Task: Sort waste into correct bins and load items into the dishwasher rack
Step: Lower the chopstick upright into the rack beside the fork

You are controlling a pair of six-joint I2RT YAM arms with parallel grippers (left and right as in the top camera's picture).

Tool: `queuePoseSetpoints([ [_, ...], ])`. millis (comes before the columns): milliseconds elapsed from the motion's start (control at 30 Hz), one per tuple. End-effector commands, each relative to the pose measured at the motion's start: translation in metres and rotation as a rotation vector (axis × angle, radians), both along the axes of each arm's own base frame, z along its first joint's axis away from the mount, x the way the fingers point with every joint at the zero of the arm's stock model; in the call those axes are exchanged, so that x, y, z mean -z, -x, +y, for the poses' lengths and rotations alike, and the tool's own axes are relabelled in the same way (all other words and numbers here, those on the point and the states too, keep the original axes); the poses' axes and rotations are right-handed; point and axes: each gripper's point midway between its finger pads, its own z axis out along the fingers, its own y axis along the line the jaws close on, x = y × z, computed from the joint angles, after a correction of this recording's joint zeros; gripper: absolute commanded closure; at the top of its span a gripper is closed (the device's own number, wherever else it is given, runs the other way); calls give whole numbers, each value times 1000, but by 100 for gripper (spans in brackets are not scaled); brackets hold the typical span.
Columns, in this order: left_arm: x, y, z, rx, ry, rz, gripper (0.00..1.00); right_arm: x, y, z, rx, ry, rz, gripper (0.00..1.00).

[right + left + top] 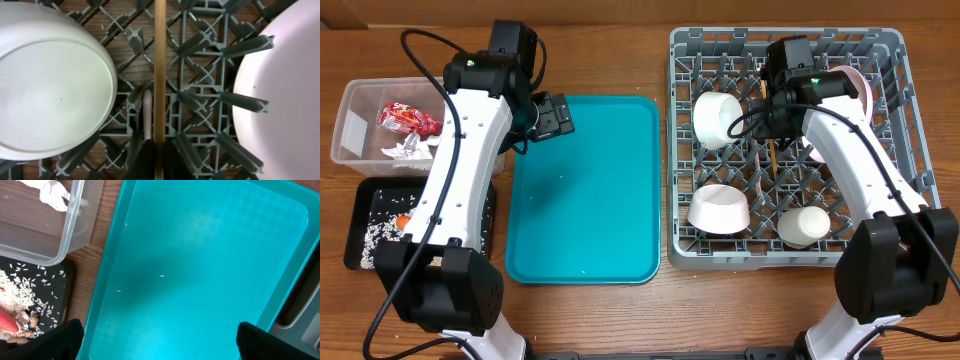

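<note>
My right gripper releases the chopstick now, since it is over the gap between bowl and plate and would land in the rack.
My right gripper [770, 112] is over the grey dishwasher rack [890, 215], shut on a thin wooden chopstick [772, 156]. In the right wrist view the chopstick [160, 70] runs straight up from the shut fingers [159, 162], between a white bowl [50, 85] and the pale-pink plate [287, 105]. A pale handle [147, 115] lies beside it. My left gripper [554, 115] is open and empty over the teal tray's [585, 200] far left corner. The clear tub [355, 125] holds the red wrapper [408, 118] and napkin [405, 150]. The black tray [370, 200] holds rice [372, 237] and the carrot [404, 214].
The rack also holds two white bowls [718, 118] [720, 207], a white cup [805, 225] and the plate [852, 95]. A few rice grains [162, 275] lie on the teal tray [210, 240]. The left wrist view shows the tub corner [65, 250] and the black tray [55, 295].
</note>
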Motion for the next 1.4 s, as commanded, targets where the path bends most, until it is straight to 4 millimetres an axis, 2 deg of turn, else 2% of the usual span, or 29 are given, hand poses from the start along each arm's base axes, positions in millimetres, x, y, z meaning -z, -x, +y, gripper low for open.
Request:
queuePoseSetpoints([
  [0, -3, -5, -2, 23, -15, -14, 0, -2, -5, -6, 15, 38, -21, 94],
  [400, -3, -5, -2, 23, -15, -14, 0, -3, -6, -6, 15, 37, -26, 94],
  [433, -3, -5, -2, 23, -15, -14, 0, -3, -6, -6, 15, 37, -26, 93],
  [533, -3, -5, -2, 23, -15, -14, 0, -3, -6, -6, 15, 37, -26, 82],
  [833, -3, -5, -2, 23, -15, -14, 0, -2, -4, -6, 40, 29, -20, 82],
  [1000, -3, -5, -2, 23, -15, -14, 0, -37, -2, 2, 23, -21, -55, 81],
  [1033, -3, -5, -2, 23, -15, -14, 0, -54, 0, 10, 6, -67, -80, 76],
  [1067, -3, -5, -2, 23, -15, -14, 0, -61, 1, 12, 0, -82, -93, 68],
  [1100, -3, -5, -2, 23, -15, -14, 0, -66, 2, 13, -2, -88, -101, 31],
  [1133, -3, -5, -2, 23, -15, -14, 0, -69, 3, 12, -2, -89, -109, 0],
  [1367, -3, -5, -2, 24, -15, -14, 0, -70, 5, 12, -2, -89, -107, 0],
])
